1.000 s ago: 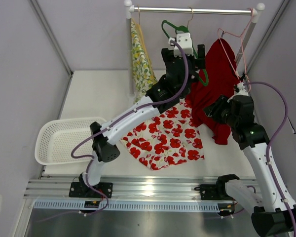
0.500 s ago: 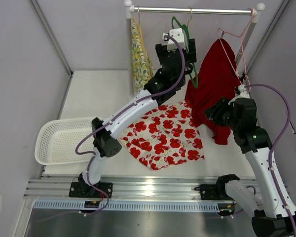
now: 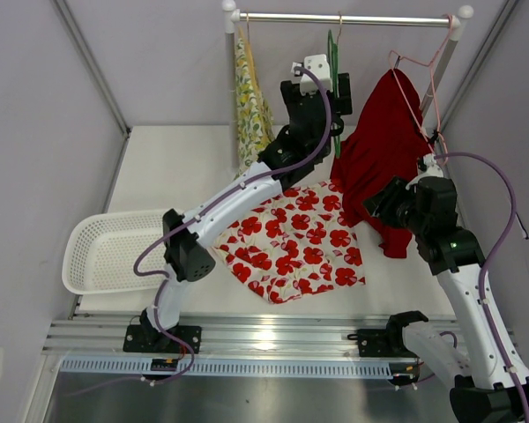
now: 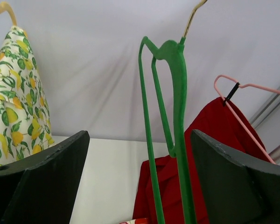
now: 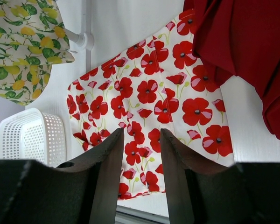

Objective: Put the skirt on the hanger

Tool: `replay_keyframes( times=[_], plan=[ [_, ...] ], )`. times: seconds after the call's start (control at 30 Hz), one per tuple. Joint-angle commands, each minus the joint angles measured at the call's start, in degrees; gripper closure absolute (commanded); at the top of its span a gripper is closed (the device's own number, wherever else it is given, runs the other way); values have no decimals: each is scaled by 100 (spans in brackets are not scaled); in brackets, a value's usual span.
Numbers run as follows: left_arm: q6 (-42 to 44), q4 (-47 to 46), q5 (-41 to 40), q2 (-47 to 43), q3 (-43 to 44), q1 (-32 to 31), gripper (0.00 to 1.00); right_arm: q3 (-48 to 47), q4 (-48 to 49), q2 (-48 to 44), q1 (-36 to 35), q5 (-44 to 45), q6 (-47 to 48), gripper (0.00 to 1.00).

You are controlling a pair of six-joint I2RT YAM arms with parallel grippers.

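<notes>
I will next use my left gripper to grab the green hanger by its near sloping arm (image 3: 334, 74). The hook and the far arm will then stay free to place the skirt (image 3: 295, 242).
The skirt (image 3: 295, 242), white with red poppies, lies flat on the table; it also fills the right wrist view (image 5: 149, 102). The green hanger (image 3: 333, 62) hangs edge-on from the rail (image 3: 379, 18). My left gripper (image 3: 320, 88) is raised at the rail, wide open. In the left wrist view the green hanger (image 4: 177, 93) hangs between the fingers of my left gripper (image 4: 139, 135), touching neither. My right gripper (image 3: 383, 204) hovers over the skirt's right edge; its jaws (image 5: 141, 133) are open and empty.
A lemon-print garment (image 3: 251, 97) hangs at the rail's left end. A red garment (image 3: 383, 150) on a pink hanger (image 3: 423, 62) hangs at the right, close to the green hanger. A white basket (image 3: 110, 251) sits at the table's left edge.
My left gripper rose toward the rail with the green hanger. The hanger went from tilted to hanging straight from the rail, free between the open fingers. The right arm barely moved.
</notes>
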State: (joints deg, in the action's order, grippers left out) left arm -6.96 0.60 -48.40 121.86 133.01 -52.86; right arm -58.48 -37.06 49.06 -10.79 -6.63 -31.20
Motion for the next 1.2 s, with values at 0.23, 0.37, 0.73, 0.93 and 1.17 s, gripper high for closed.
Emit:
replay_keyframes(
  times=[0.23,0.37,0.73,0.93,1.17],
  plan=[
    [2,185,507,74,471,118,39,3,102,-107,6,-119,114,62],
    [-112,449,744,232,708,232,41,12,111,-98,-2,-145,140,61],
    [-113,432,1052,277,673,364,66,29,111,-98,-2,-154,202,62],
    [63,151,1228,154,630,382,100,29,129,-98,6,-136,263,62],
    [344,-279,1526,-83,656,399,100,47,190,-72,33,-145,281,63]
  ],
)
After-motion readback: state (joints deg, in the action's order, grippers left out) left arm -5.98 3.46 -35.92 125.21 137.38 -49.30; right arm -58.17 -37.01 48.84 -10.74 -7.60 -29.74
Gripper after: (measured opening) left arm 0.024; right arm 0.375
